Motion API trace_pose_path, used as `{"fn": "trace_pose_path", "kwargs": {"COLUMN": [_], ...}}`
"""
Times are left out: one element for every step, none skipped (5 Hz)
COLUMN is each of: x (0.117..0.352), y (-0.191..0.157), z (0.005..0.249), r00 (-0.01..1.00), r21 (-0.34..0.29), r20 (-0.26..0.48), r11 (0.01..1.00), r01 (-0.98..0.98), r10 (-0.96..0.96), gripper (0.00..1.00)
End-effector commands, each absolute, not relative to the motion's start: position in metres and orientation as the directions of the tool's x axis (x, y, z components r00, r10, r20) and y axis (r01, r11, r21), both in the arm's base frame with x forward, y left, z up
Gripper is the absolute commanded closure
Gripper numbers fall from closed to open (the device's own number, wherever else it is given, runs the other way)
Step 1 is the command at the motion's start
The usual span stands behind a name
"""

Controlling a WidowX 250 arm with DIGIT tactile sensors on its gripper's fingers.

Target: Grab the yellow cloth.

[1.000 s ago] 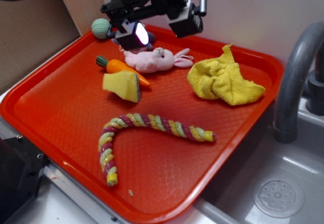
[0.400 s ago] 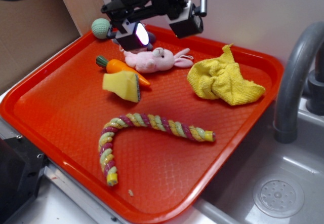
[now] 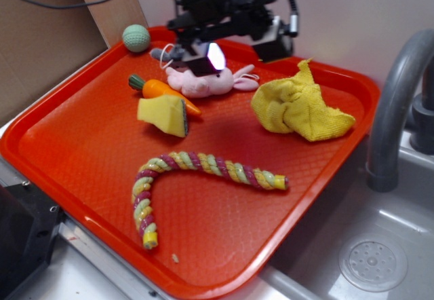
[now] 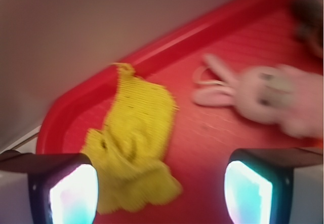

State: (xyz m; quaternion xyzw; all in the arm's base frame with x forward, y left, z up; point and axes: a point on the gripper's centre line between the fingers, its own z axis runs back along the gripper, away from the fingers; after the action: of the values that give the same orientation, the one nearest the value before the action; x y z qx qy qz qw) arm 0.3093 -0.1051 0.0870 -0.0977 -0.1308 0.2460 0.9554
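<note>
The yellow cloth should be grabbed next by its bunched middle fold [image 3: 293,100] with my gripper. That fold stands up, while the cloth's outer corner [image 3: 341,125] lies slack on the tray.
The yellow cloth [image 3: 296,104] lies crumpled at the back right of the red tray [image 3: 81,151]. My gripper [image 3: 239,50] hovers open above the tray's back, over the pink bunny [image 3: 203,80] and to the left of the cloth. In the wrist view the yellow cloth [image 4: 134,143] lies below, close to the left finger, with the gripper [image 4: 159,191] wide open and nothing between its glowing pads [image 4: 73,193]. The view is blurred.
On the tray lie a carrot [image 3: 159,89], a yellow sponge wedge [image 3: 165,115], a striped braided rope [image 3: 196,174] and a green ball [image 3: 136,38]. A grey faucet [image 3: 393,110] and a sink [image 3: 369,259] stand to the right. Cardboard backs the left side.
My gripper has swung to the right along the back of the tray, towards the yellow cloth. The objects on the tray have not moved.
</note>
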Motion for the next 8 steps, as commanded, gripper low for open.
{"fn": "trace_pose_path", "kwargs": {"x": [0.347,0.348,0.350,0.351,0.351,0.349,0.341,0.321], "y": [-0.114,-0.123,-0.134,-0.144,-0.151,-0.152,-0.143,-0.131], "z": [0.063,0.063,0.055,0.038,0.032,0.032,0.071,0.120], "r00": [0.878,0.890,0.902,0.907,0.912,0.912,0.900,0.870], "r21": [-0.274,-0.287,-0.261,-0.200,-0.169,-0.155,-0.183,-0.280], "r20": [0.194,0.180,0.133,0.115,0.116,0.122,0.170,0.242], "r11": [0.883,0.887,0.893,0.904,0.913,0.915,0.910,0.890], "r01": [-0.381,-0.361,-0.367,-0.377,-0.371,-0.373,-0.371,-0.361], "r10": [0.439,0.420,0.410,0.404,0.392,0.392,0.401,0.430], "gripper": [0.00,0.00,0.67,1.00,1.00,1.00,1.00,1.00]}}
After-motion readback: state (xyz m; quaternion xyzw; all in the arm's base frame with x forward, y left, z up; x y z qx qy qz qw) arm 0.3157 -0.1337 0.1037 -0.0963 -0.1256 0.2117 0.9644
